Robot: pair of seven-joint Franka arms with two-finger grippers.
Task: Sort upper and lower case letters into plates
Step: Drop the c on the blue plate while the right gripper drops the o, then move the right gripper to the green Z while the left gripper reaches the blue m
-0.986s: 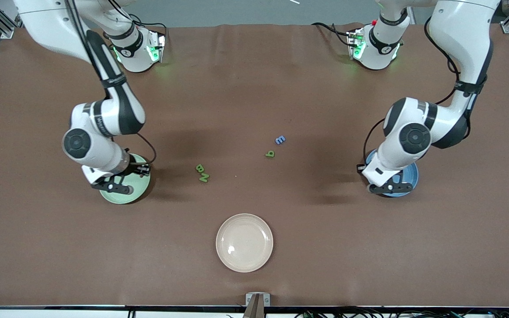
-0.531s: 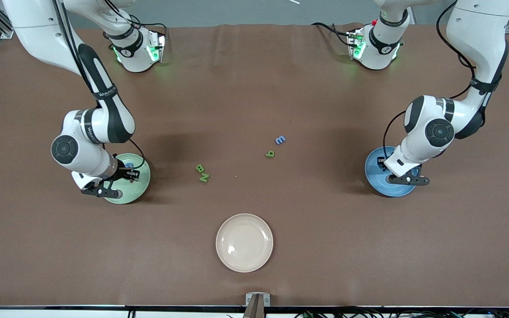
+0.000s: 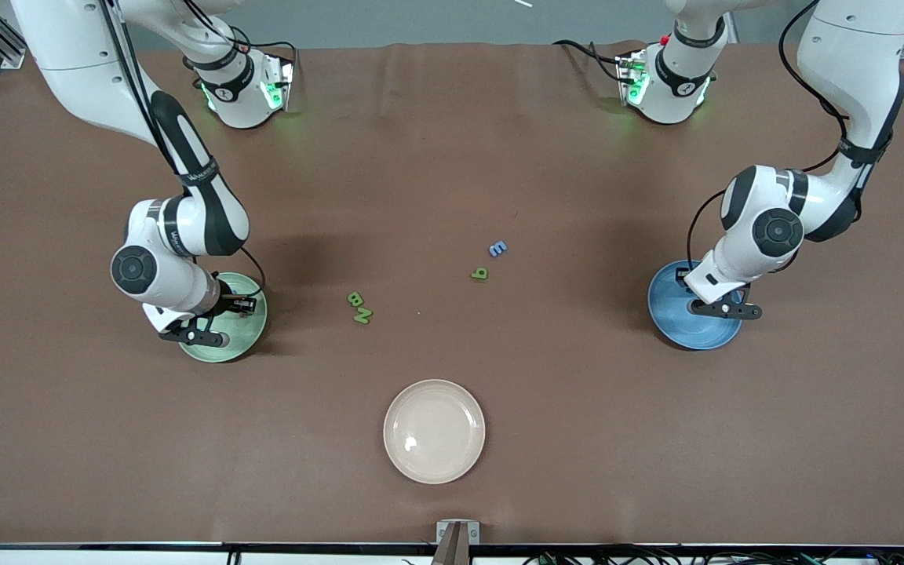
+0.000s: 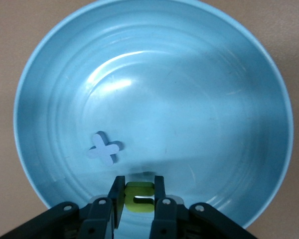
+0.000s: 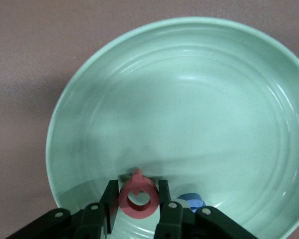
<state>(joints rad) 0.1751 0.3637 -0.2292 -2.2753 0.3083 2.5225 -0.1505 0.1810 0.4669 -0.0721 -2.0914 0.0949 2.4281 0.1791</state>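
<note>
I should open my left gripper now. It is holding the yellow-green letter point(image 4: 139, 196) low inside the blue plate's rim, so the letter would rest in the plate.
My left gripper point(image 3: 723, 308) hangs over the blue plate point(image 3: 676, 326), shut on a yellow-green letter point(image 4: 139, 196) that sits between its pads. In the left wrist view a pale blue x-shaped letter point(image 4: 105, 148) lies inside the blue plate point(image 4: 189, 89). Over the mint green plate point(image 3: 246, 329) is my right gripper point(image 3: 197, 329), shut on a red ring-shaped letter point(image 5: 137, 199). A blue letter point(image 5: 192, 201) lies in the green plate point(image 5: 214, 99), partly hidden by the fingers.
Loose letters lie mid-table: a green B point(image 3: 355, 298) and a green N point(image 3: 362, 315) together, then a green b point(image 3: 480, 273) and a blue E point(image 3: 497, 248) toward the left arm's end. A cream-beige plate point(image 3: 434, 431) sits nearer the front camera.
The left gripper shifted over the blue plate toward the left arm's end of the table. The right gripper swung outward over the green plate and partly back. Both kept hold of their letters.
</note>
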